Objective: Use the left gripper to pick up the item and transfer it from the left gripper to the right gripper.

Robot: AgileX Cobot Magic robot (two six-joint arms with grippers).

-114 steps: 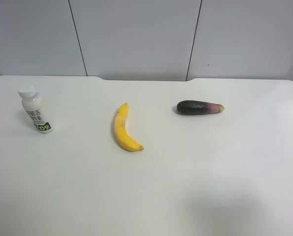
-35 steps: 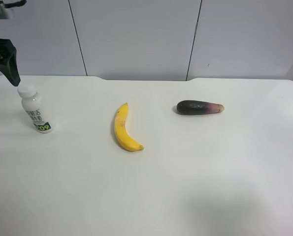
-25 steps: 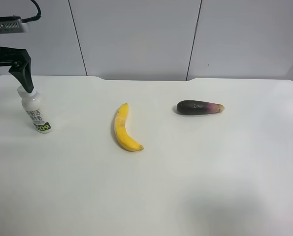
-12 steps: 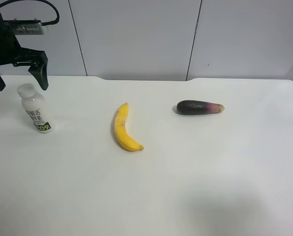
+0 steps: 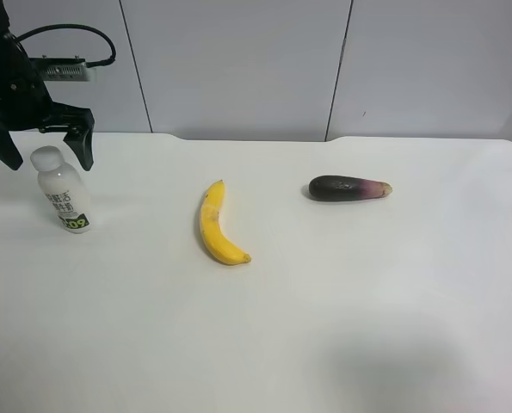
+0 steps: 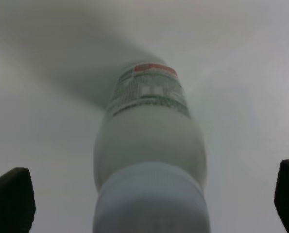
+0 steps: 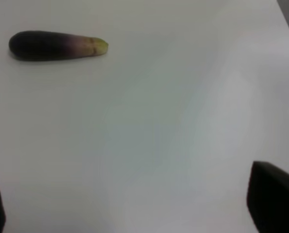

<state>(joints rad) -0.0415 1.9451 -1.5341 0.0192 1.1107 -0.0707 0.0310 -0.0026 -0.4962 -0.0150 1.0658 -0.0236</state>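
My left gripper needs to go lower before it closes on the bottle's upper body. Its fingers only reach the white cap, so they would miss the upper body if they closed now.
A white milk bottle with a white cap stands upright at the exterior high view's left. My left gripper is open, its two black fingers straddling the bottle's cap without touching it. The left wrist view looks down on the bottle from above the cap, with a fingertip at each side edge. My right gripper is open and empty above bare table; it is out of the exterior high view.
A yellow banana lies at the table's middle. A dark purple eggplant lies to its right and shows in the right wrist view. A grey panelled wall stands behind the table.
The left arm came into view at the left, moved over the bottle and lowered. Its open fingers now straddle the cap. The bottle, banana and eggplant have not moved.
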